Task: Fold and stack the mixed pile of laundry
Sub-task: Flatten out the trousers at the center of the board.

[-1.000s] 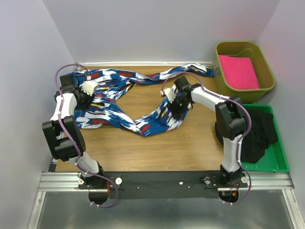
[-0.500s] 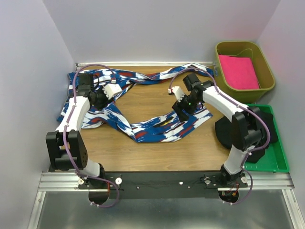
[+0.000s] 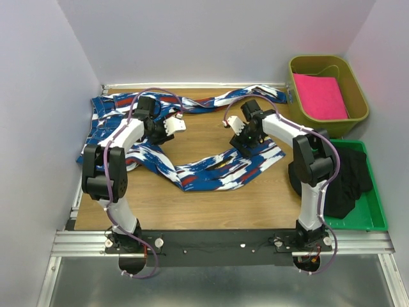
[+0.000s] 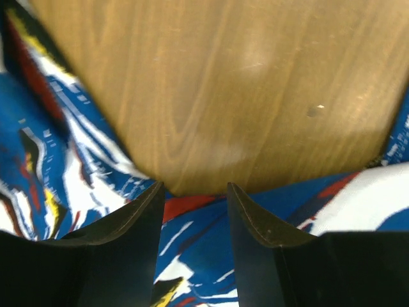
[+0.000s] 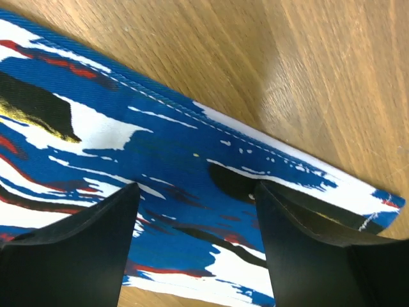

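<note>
My right gripper is to grab the long blue cloth by the leg (image 5: 160, 160) near its hem next. It will then pull that leg out straight for folding.
The long blue cloth (image 3: 192, 173) with white, red and black blotches lies spread in a loop over the wooden table (image 3: 204, 204). My left gripper (image 3: 167, 128) is open and low over the cloth's left part; the cloth (image 4: 204, 249) shows between its fingers (image 4: 137, 217), not pinched. My right gripper (image 3: 246, 139) is open just above the cloth's right leg (image 5: 160, 160), near its hem. The plain black garment (image 3: 348, 179) lies bunched in the green tray (image 3: 374, 220) at the right, away from both grippers.
An olive bin (image 3: 358, 115) at the back right holds a folded bright pink cloth (image 3: 318, 96). White walls close in the table at the left, back and right. Bare wood (image 3: 204, 131) shows inside the cloth's loop.
The cloth's near loop has been drawn out to the right and now lies flatter. My left gripper has swung right off the far-left bunch. My right gripper has shifted slightly back.
</note>
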`<state>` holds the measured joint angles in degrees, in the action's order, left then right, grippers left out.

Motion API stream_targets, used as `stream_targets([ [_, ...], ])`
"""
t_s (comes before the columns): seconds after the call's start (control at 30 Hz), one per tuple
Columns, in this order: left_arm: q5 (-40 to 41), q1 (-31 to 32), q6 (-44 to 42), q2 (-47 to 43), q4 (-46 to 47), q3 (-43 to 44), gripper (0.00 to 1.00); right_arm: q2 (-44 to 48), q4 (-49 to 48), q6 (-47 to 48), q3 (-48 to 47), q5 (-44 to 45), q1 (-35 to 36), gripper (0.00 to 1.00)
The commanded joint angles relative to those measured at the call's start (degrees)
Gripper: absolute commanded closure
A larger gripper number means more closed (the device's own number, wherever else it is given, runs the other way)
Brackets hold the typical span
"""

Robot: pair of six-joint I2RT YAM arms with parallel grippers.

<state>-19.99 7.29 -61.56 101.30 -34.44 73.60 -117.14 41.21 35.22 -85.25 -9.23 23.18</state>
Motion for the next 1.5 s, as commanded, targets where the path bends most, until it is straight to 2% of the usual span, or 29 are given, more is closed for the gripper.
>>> stream_targets([
  [0.0, 2.7, 0.6, -7.1, 0.7, -4.9, -1.5, 0.48, -2.7, -3.0, 3.7, 4.5, 3.3, -0.2, 0.27],
  [0.03, 3.3, 0.6, -7.4, 0.5, -5.1, -3.4, 0.48, -2.6, -2.8, 3.7, 5.8, 3.4, -0.2, 0.33],
  [0.07, 4.3, 0.5, -8.5, 0.1, -5.4, -4.5, 0.49, -1.9, -2.6, 3.8, 6.8, 3.4, -0.3, 0.48],
  [0.13, 5.3, 0.4, -9.1, -1.3, -5.0, -7.8, 0.57, -0.7, -2.2, 3.7, 9.2, 3.3, -0.3, 0.62],
  [0.17, 5.9, 0.4, -9.7, -1.7, -4.6, -8.7, 0.61, 0.2, -1.9, 3.7, 9.7, 3.4, -0.4, 0.78],
  [0.2, 6.1, 0.4, -10.1, -2.9, -4.5, -9.5, 0.72, 2.1, -1.0, 3.3, 10.3, 3.3, -0.7, 0.87],
  [0.23, 6.3, 0.2, -10.2, -3.6, -4.4, -10.9, 0.78, 3.4, -0.7, 2.9, 10.7, 3.3, -1.0, 0.98],
  [0.3, 6.0, -0.8, -10.8, -5.7, -4.0, -11.8, 0.89, 7.9, 0.4, 1.8, 11.6, 2.6, -1.7, 0.99],
  [0.5, 0.4, -4.9, -10.5, -15.3, -3.3, -11.6, 1.00, 19.7, 5.6, -2.4, 10.5, 0.4, -5.2, 0.99],
  [0.7, -4.1, -8.6, -9.0, -25.9, -0.6, -13.2, 1.00, 27.6, 14.8, -5.0, 11.6, -3.5, -5.5, 0.99],
  [0.83, -4.6, -10.5, -9.3, -30.2, 0.8, -15.8, 1.00, 31.3, 15.5, -6.1, 16.6, -3.2, -5.5, 0.99],
  [0.97, -4.4, -11.0, -9.2, -31.0, 1.9, -17.5, 1.00, 35.2, 15.9, -7.4, 15.2, -3.6, -5.5, 0.99],
  [1.0, -4.5, -10.9, -7.5, -30.0, 2.6, -17.5, 0.97, 36.3, 16.1, -8.6, 14.0, -3.7, -5.5, 0.99],
  [1.07, -4.1, -10.7, -5.1, -28.0, 5.5, -16.2, 0.86, 37.0, 15.7, -10.0, 11.5, -3.2, -5.5, 0.99],
  [1.1, -4.1, -10.5, -3.8, -25.2, 6.0, -15.3, 0.72, 37.2, 15.5, -11.0, 8.3, -2.6, -5.5, 0.99],
  [1.2, -3.9, -9.4, -0.1, -18.7, 5.9, -10.2, 0.45, 37.2, 15.7, -12.0, 2.0, -1.1, -5.5, 0.99],
  [1.23, -3.7, -9.3, 0.8, -17.1, 5.9, -8.0, 0.42, 37.0, 15.4, -12.6, 0.5, -0.4, -5.5, 0.99],
  [1.33, -3.4, -9.2, 1.8, -12.5, 6.0, -5.0, 0.42, 36.8, 13.4, -12.9, -3.3, 3.2, -5.5, 0.99],
  [1.47, -3.1, -9.3, 2.8, -10.3, 8.9, -5.1, 0.41, 36.0, 7.4, -13.1, -2.2, 9.0, -5.5, 0.99],
])
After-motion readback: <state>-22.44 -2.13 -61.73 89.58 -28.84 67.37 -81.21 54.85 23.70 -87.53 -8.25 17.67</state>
